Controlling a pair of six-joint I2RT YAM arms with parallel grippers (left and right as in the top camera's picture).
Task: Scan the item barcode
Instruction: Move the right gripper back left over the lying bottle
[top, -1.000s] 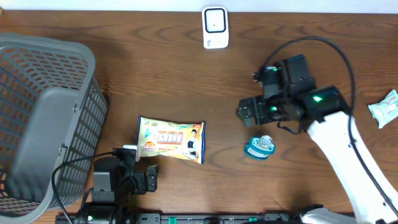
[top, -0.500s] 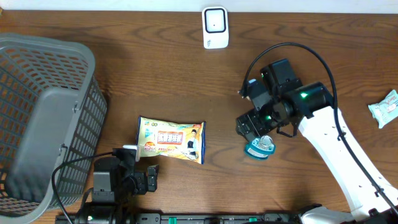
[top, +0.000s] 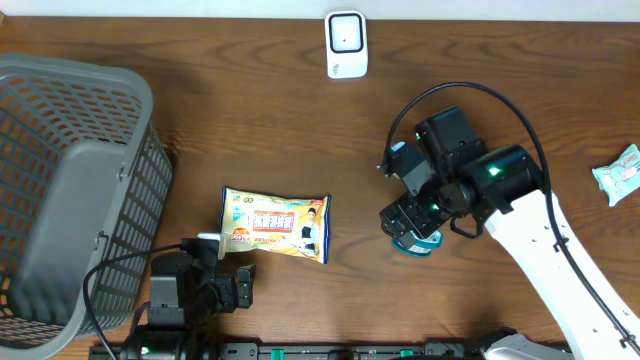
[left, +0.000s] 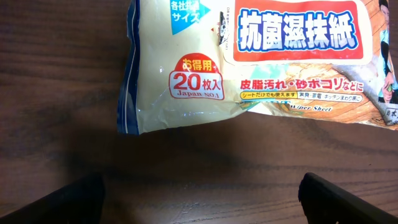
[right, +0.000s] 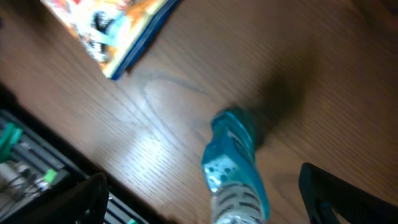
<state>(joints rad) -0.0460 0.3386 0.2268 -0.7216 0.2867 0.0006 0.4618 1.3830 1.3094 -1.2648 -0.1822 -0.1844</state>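
Note:
My right gripper grabs the teal bottle across its narrow width (top: 419, 243) (right: 232, 169) next, so its printed side stays uncovered to scan the barcode.
A small teal-and-clear bottle (top: 420, 246) stands upright on the wooden table right of centre. My right gripper (top: 408, 228) hovers right over it and covers part of it. In the right wrist view the teal bottle (right: 235, 163) lies between the two dark fingers (right: 339, 196), which stand wide apart and do not touch it, so the gripper (right: 208, 208) is open. A white scanner (top: 346, 44) stands at the far edge. My left gripper (top: 236, 287) rests open near the front edge, just short of a yellow wipes pack (top: 277, 224); its fingers (left: 59, 200) frame bare wood below the pack (left: 249, 68).
A grey mesh basket (top: 70, 190) fills the left side of the table. A pale green packet (top: 620, 172) lies at the right edge. A corner of the wipes pack (right: 109, 28) shows in the right wrist view. Black rails run along the front edge (right: 25, 155).
My right arm has swung toward the front and left, coming down over the teal bottle, jaws still wide. The left arm and the wipes pack have not moved.

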